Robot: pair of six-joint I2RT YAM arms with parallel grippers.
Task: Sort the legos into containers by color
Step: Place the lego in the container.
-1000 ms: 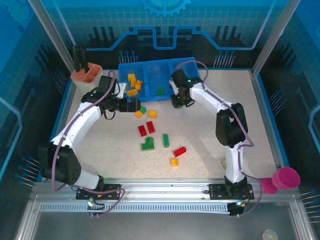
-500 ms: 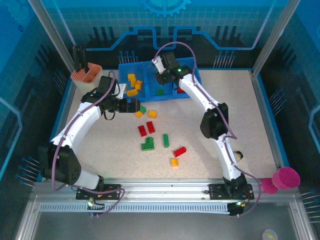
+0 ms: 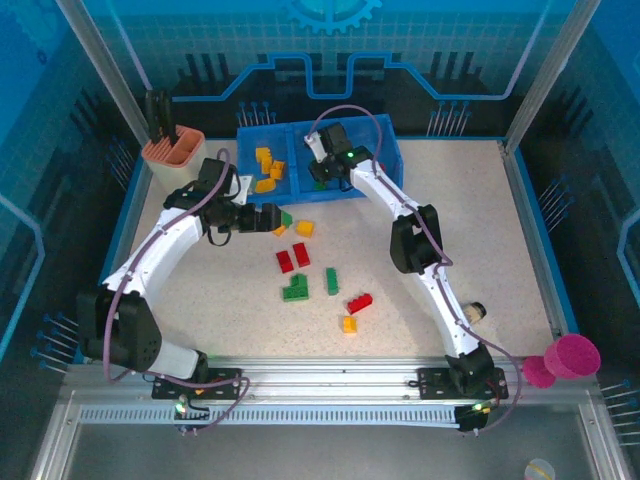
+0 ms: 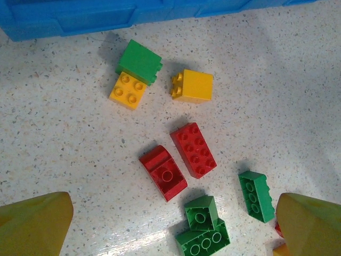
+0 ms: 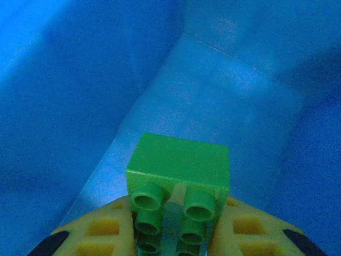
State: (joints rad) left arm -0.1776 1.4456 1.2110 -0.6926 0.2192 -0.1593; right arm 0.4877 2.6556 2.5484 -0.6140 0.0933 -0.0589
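Note:
Blue sides of the tray are on either side of the green lego (image 5: 178, 178), so the lego would land inside the middle container and it is time for my right gripper to open.
My right gripper (image 5: 173, 234) is shut on a green lego (image 5: 178, 178) over the floor of a blue tray compartment (image 5: 224, 96). From above, that gripper (image 3: 323, 168) hangs in the tray's (image 3: 385, 150) middle container. The left container holds several yellow legos (image 3: 266, 166). My left gripper (image 3: 262, 215) is open in front of the tray, its fingertips (image 4: 37, 224) wide apart above loose legos: two red (image 4: 193, 149), a green pair (image 4: 205, 226), a green one (image 4: 256, 196), yellow ones (image 4: 193, 85) and a green one (image 4: 139, 61).
A beige holder (image 3: 172, 150) stands at the back left. Off the front right corner is a pink cup (image 3: 572, 357). More loose bricks, red (image 3: 359, 303) and yellow (image 3: 349, 324), lie nearer the table's front. The tray's front wall (image 4: 106, 18) lies close to the left gripper.
My right arm has swung left from the tray's right front to the middle container, carrying the green lego. The left arm has hardly moved.

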